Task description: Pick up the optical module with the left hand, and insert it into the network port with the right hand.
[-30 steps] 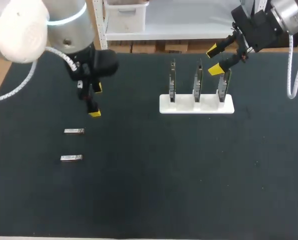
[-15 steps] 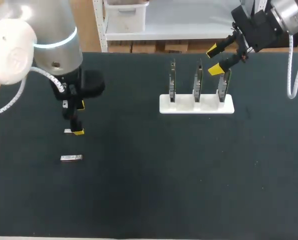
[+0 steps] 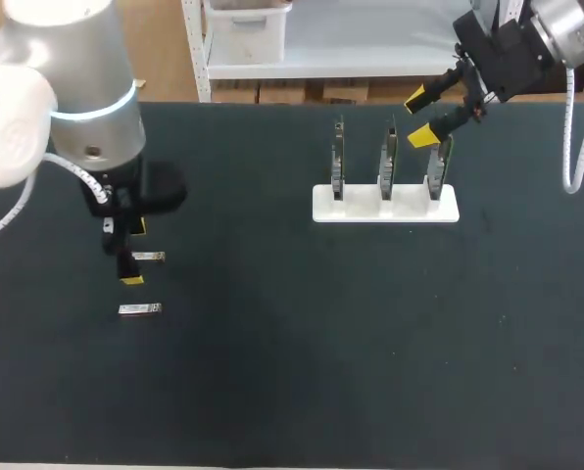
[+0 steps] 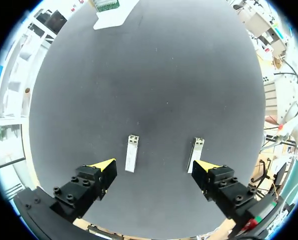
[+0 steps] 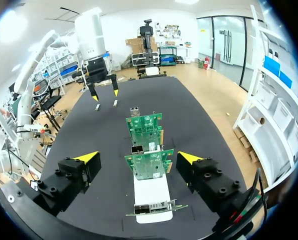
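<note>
The optical module's ported end (image 4: pixel 133 138) should stay free for the right hand, so my left gripper should next grab the module by its plain body (image 4: pixel 131 160).
Two small silver optical modules lie at the table's left, one (image 3: pixel 147 257) farther back and one (image 3: pixel 140 309) nearer the front. My left gripper (image 3: pixel 132 254) hangs open just above and left of the farther one. In the left wrist view both modules (image 4: pixel 132 153) (image 4: pixel 196 154) lie flat ahead of the open left gripper (image 4: pixel 155 167), untouched. A white holder (image 3: pixel 385 204) carries three upright green network cards (image 3: pixel 388 157). My right gripper (image 3: pixel 424 116) stands open above the rightmost card; in its own view the right gripper (image 5: pixel 138 159) straddles the closest card (image 5: pixel 149 162) without touching it.
The dark table mat (image 3: pixel 331 343) stretches between the modules and the holder. In the right wrist view my left arm (image 5: pixel 91 35) stands at the table's far end beyond the row of cards.
My left arm has swung left and toward the table's front, bringing its open gripper down over the farther module. The right arm has kept still.
</note>
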Controlling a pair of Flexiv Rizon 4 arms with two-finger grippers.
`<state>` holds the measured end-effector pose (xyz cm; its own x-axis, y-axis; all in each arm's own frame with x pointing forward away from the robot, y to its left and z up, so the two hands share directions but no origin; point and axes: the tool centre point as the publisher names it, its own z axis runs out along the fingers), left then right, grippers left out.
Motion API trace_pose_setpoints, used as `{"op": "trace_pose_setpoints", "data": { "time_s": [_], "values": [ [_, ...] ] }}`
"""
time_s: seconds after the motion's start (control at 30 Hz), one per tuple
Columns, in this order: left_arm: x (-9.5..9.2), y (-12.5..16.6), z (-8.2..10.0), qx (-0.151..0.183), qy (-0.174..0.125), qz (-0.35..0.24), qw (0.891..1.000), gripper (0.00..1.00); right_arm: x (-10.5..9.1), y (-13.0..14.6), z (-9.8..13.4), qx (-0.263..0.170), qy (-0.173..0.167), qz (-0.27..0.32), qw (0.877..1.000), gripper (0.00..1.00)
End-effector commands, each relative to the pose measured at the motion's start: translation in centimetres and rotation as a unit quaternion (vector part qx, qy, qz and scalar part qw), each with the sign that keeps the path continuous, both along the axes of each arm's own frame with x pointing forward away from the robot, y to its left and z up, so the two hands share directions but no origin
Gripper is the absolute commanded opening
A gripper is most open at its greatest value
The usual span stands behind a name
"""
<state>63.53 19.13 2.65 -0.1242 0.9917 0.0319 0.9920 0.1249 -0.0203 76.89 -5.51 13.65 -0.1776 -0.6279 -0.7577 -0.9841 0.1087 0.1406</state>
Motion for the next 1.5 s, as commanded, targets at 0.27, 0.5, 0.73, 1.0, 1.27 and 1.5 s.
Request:
{"op": "trace_pose_setpoints", "data": {
  "time_s": [0.27, 0.5, 0.73, 1.0, 1.27, 1.5],
  "values": [
    [0.3, 1.9, -2.5, -0.002, -0.002, 0.008, 1.0, 1.0, -0.2, 0.0, 0.0, 0.0, -0.001, -0.001, 1.0, 1.0],
    [0.9, 1.6, -3.1, -0.014, -0.005, 0.004, 1.0, 1.0, -0.2, 0.0, 0.0, 0.0, -0.001, -0.001, 1.0, 1.0],
    [1.6, 1.3, -3.4, -0.017, -0.005, -0.007, 1.0, 1.0, -0.2, 0.0, 0.0, 0.0, -0.001, -0.001, 1.0, 1.0],
    [2.0, 1.5, -3.8, -0.016, -0.003, -0.009, 1.0, 1.0, -0.2, 0.0, 0.0, 0.0, -0.001, -0.001, 1.0, 1.0],
    [2.2, 1.3, -4.3, -0.018, 0.003, -0.013, 1.0, 1.0, -0.2, 0.0, 0.0, 0.0, -0.001, -0.001, 1.0, 1.0],
    [2.2, 1.2, -4.6, -0.027, 0.012, -0.016, 0.999, 0.0, -0.2, 0.0, 0.0, 0.0, -0.001, -0.001, 1.0, 1.0]
  ]
}}
